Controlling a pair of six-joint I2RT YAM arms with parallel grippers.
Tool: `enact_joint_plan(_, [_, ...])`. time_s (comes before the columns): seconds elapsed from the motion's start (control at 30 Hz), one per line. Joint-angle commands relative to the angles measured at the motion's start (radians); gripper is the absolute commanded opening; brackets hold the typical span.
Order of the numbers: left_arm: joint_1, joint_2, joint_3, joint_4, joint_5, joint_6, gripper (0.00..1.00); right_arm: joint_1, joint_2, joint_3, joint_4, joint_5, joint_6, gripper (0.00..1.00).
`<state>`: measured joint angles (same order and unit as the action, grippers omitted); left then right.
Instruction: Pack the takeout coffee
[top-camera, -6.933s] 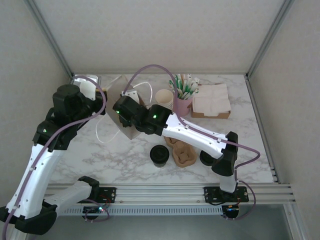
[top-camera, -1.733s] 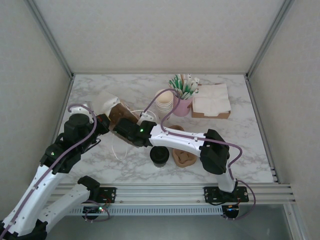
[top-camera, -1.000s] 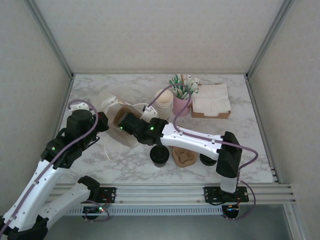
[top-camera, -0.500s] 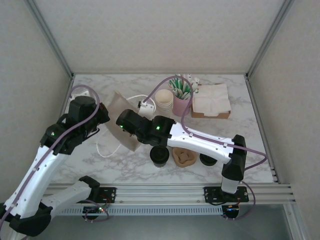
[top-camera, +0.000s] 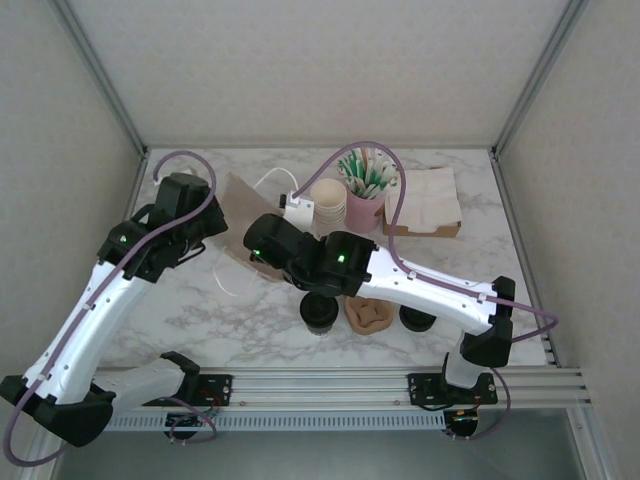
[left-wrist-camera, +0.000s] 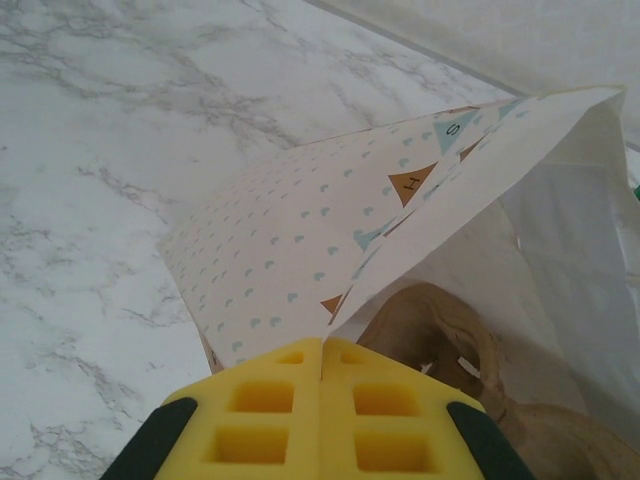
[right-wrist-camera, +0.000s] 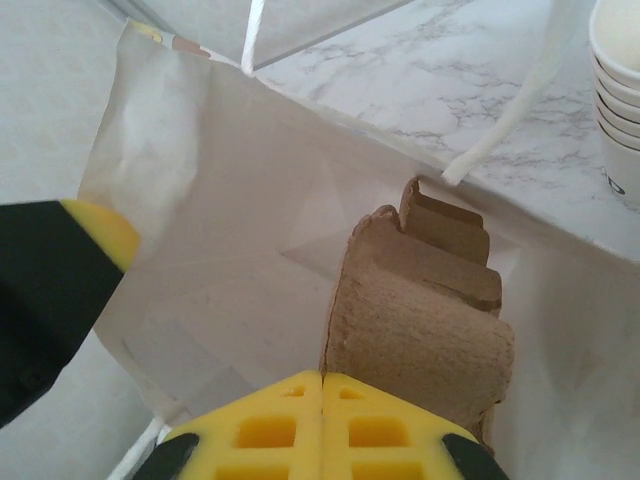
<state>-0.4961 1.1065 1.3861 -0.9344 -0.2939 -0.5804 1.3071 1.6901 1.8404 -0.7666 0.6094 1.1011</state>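
The bag (top-camera: 238, 203) leans from my left gripper and would slump tilted onto the marble if I opened now, so my left gripper should keep holding the bag and move about 6 cm outward and about 3 cm down first, then let go.
The takeout coffee (top-camera: 318, 311), a small cup with a black lid, stands on the marble near the front, just below my right arm. A paper bag (top-camera: 238, 203) with a patterned outside (left-wrist-camera: 320, 240) is held up at the back left. My left gripper (left-wrist-camera: 322, 346) is shut on the bag's rim, and it also appears at the bag's left side (top-camera: 211, 228). My right gripper (right-wrist-camera: 322, 378) reaches into the bag's white interior, shut on the edge of a brown pulp cup carrier (right-wrist-camera: 420, 320). That carrier also appears inside the bag (left-wrist-camera: 450, 330).
A second pulp carrier (top-camera: 368, 314) and a squat black stack of lids (top-camera: 417, 318) sit right of the coffee. Stacked cream paper cups (top-camera: 328, 200), a pink cup of straws (top-camera: 365, 205) and a napkin box (top-camera: 425, 205) stand at the back. The bag's white handle (right-wrist-camera: 520, 100) loops over the marble.
Both arms have lifted and moved toward the back, raising the bag from a low tilt on the table to a more upright hold. The coffee has not moved.
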Motion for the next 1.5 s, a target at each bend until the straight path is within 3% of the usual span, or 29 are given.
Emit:
enact_joint_plan(0.0, [0.033,0.046,0.052,-0.047,0.02,0.046,0.0,0.012,-0.051,0.046,0.026,0.036,-0.054,0.0])
enact_joint_plan(0.47, [0.175,0.196,0.149,-0.057,0.28,0.154,0.0,0.017,-0.179,0.041,0.114,0.029,-0.136,0.0])
enact_joint_plan(0.63, [0.223,0.242,0.169,-0.075,0.302,0.181,0.05,0.017,-0.213,0.036,0.15,0.01,-0.15,0.0])
enact_joint_plan(0.83, [0.287,0.268,0.187,-0.066,0.33,0.181,0.23,0.017,-0.258,0.009,0.206,-0.019,-0.165,0.0])
enact_joint_plan(1.0, [0.326,0.277,0.229,-0.069,0.327,0.159,0.54,0.018,-0.286,-0.011,0.225,-0.012,-0.173,0.0])
enact_joint_plan(1.13, [0.342,0.252,0.283,-0.092,0.284,0.128,0.59,0.018,-0.299,-0.025,0.233,-0.001,-0.179,0.0])
enact_joint_plan(1.17, [0.345,0.238,0.295,-0.096,0.269,0.116,0.68,0.018,-0.304,-0.031,0.243,0.001,-0.181,0.0])
enact_joint_plan(1.23, [0.349,0.208,0.328,-0.127,0.216,0.067,0.83,0.018,-0.319,-0.054,0.275,-0.001,-0.186,0.0])
enact_joint_plan(1.3, [0.35,0.164,0.351,-0.154,0.204,-0.005,0.89,0.017,-0.332,-0.077,0.307,0.002,-0.196,0.0])
enact_joint_plan(1.47, [0.349,-0.025,0.241,-0.033,0.423,-0.299,0.96,0.018,-0.371,-0.141,0.406,0.006,-0.215,0.0])
